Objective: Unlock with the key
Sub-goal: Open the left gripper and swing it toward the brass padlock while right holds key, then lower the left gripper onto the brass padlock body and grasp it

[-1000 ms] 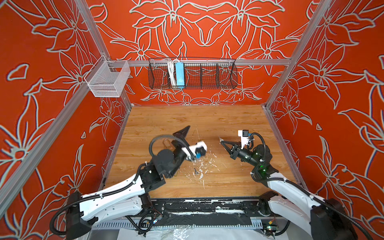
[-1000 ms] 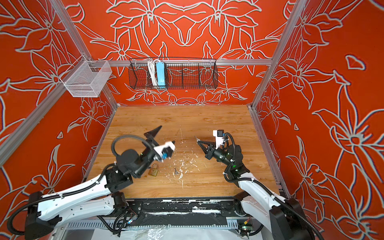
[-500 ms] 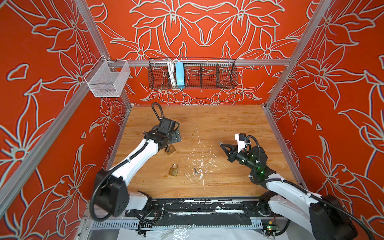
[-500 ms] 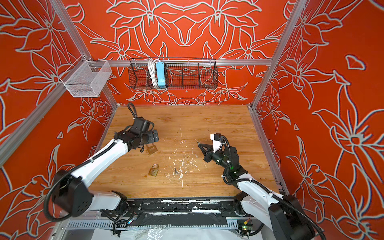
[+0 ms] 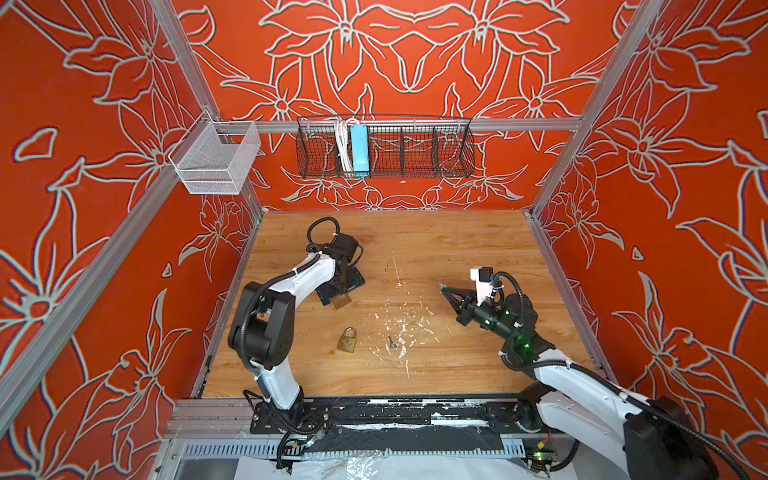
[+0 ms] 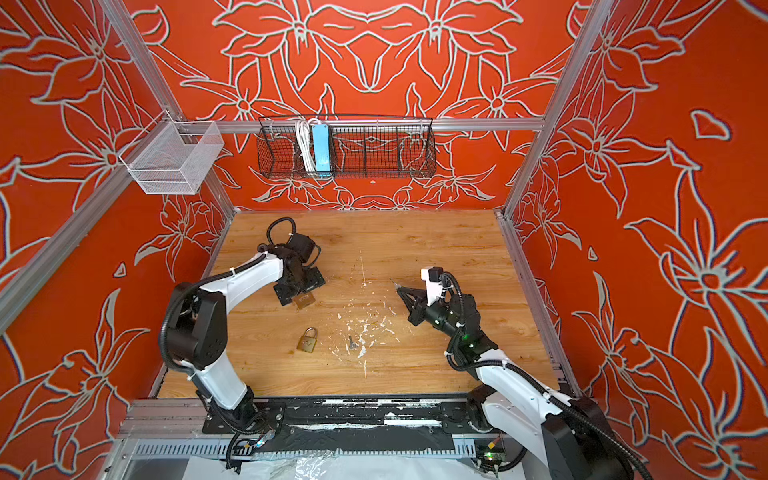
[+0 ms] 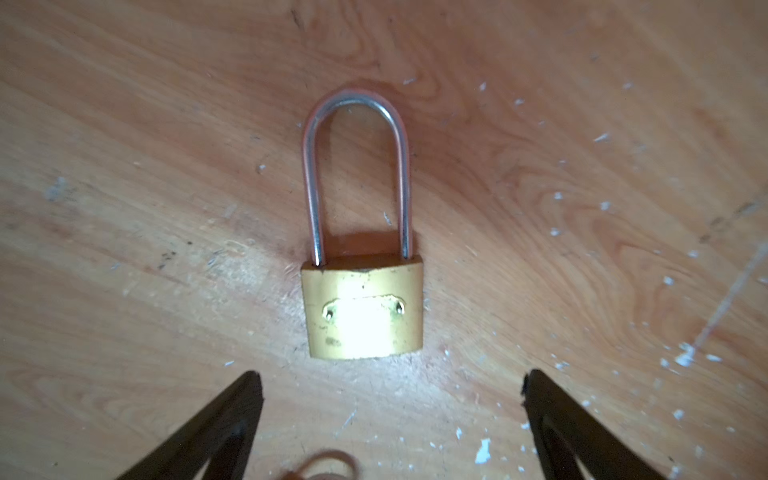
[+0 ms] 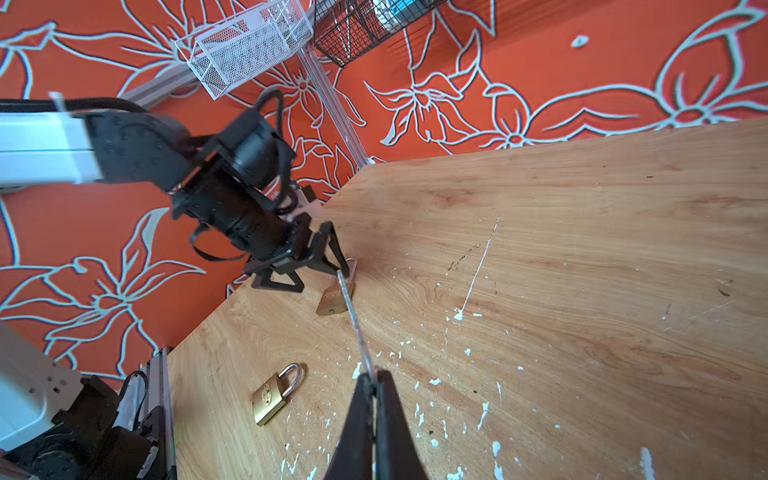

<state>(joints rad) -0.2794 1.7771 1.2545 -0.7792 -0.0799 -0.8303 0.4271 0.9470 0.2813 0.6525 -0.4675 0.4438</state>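
Note:
The padlock (image 5: 341,301) should keep its shackle and keyhole end free for the key (image 5: 442,285), so the left gripper will next grab it by the side edges of its brass body.
A brass padlock with a long shackle (image 7: 361,307) lies flat on the wooden table (image 5: 457,249), at the left in both top views (image 5: 341,301) (image 6: 304,301). My left gripper (image 7: 390,386) hangs just over it, pointing down (image 5: 340,291) (image 6: 300,290), open with nothing between its fingers (image 7: 232,415). My right gripper (image 8: 374,380) is shut on a thin silver key (image 8: 353,320), held in the air at the right (image 5: 445,291) (image 6: 400,290), key tip (image 5: 439,283) pointing toward the padlock. The right wrist view shows the left gripper (image 8: 320,266) above that padlock (image 8: 332,297).
A second brass padlock with a short shackle (image 5: 347,340) (image 6: 307,340) (image 8: 274,392) lies nearer the front. A small grey key-like piece (image 5: 390,341) (image 6: 351,341) rests beside it among white flecks. A black wire basket (image 5: 386,147) and a white mesh basket (image 5: 216,160) hang on the walls.
My left arm has swung from the front centre to the back left and come down over the long-shackle padlock. The right gripper with the key has barely shifted.

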